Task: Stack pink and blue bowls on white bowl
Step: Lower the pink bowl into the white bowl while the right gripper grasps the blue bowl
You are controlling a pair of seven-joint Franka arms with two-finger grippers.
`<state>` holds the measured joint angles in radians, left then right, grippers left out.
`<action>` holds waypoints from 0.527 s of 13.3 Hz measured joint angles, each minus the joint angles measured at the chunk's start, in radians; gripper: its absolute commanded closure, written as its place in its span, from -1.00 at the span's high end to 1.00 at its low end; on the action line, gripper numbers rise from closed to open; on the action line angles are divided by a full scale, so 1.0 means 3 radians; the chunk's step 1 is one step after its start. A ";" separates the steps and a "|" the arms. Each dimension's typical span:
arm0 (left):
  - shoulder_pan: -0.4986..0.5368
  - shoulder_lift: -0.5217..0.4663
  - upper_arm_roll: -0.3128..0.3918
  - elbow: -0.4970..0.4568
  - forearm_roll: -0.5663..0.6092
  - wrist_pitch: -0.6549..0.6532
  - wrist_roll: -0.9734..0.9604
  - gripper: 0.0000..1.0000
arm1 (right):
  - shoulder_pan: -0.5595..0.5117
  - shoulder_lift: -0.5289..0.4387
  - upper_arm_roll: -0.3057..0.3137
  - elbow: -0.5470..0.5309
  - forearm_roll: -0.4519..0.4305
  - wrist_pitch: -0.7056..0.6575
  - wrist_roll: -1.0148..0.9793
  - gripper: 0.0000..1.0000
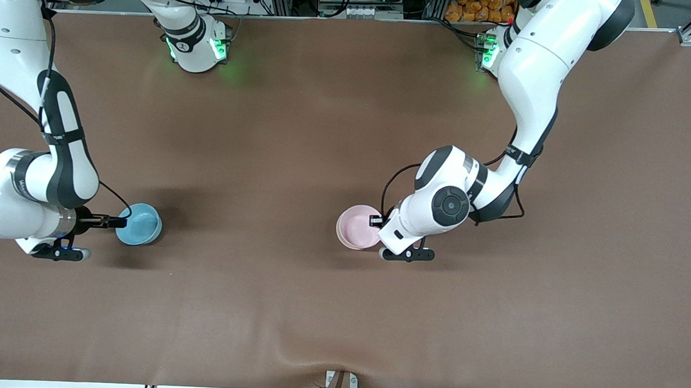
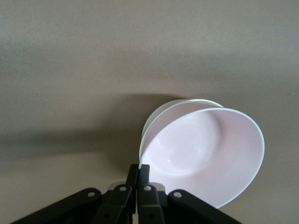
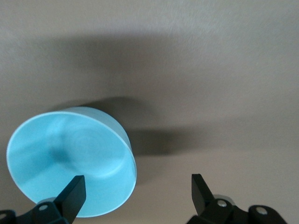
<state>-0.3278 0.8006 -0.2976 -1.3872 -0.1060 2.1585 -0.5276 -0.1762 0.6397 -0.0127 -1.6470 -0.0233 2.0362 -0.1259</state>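
The robot's right gripper needs to take hold of the blue bowl by its rim next, so that it can stack the bowl on the white bowl.
The pale pink bowl sits near the table's middle. In the left wrist view the pink bowl lies askew in the white bowl, of which only a strip of rim and wall shows. The white bowl is hidden in the front view. My left gripper is shut on the pink bowl's rim. The light blue bowl stands on the table toward the right arm's end. My right gripper is open. One fingertip shows against the blue bowl; the other is over bare table.
The brown table cover has a raised fold near its front edge above a clamp. No other objects stand on the table.
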 measured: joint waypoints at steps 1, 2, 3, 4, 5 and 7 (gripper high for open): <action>-0.0004 0.0010 0.0000 0.0000 -0.0001 0.0004 0.0000 -1.00 | 0.0000 0.0000 0.0002 -0.0028 0.0000 0.0006 0.0000 1.00; -0.0009 0.0011 0.0000 0.0000 -0.0001 0.0004 0.0000 -1.00 | 0.0000 0.0000 0.0003 -0.0046 0.0000 0.0012 -0.0001 1.00; -0.0014 0.0011 -0.0001 0.0001 -0.0001 0.0004 0.0000 -1.00 | 0.0000 0.0000 0.0004 -0.0057 0.0000 0.0014 -0.0001 1.00; -0.0019 0.0014 -0.0001 0.0000 -0.0001 0.0004 0.0000 -1.00 | 0.0000 0.0000 0.0004 -0.0065 0.0000 0.0018 -0.0001 1.00; -0.0023 0.0027 0.0000 0.0000 -0.0001 0.0004 0.0000 -1.00 | 0.0000 0.0000 0.0004 -0.0072 0.0000 0.0023 -0.0001 1.00; -0.0027 0.0069 0.0000 0.0000 -0.0001 0.0053 0.0000 -1.00 | 0.0000 0.0000 0.0004 -0.0076 0.0000 0.0031 -0.0001 1.00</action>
<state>-0.3360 0.8214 -0.2976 -1.3870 -0.1064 2.1744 -0.5276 -0.1761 0.6396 -0.0115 -1.6697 -0.0233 2.0455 -0.1261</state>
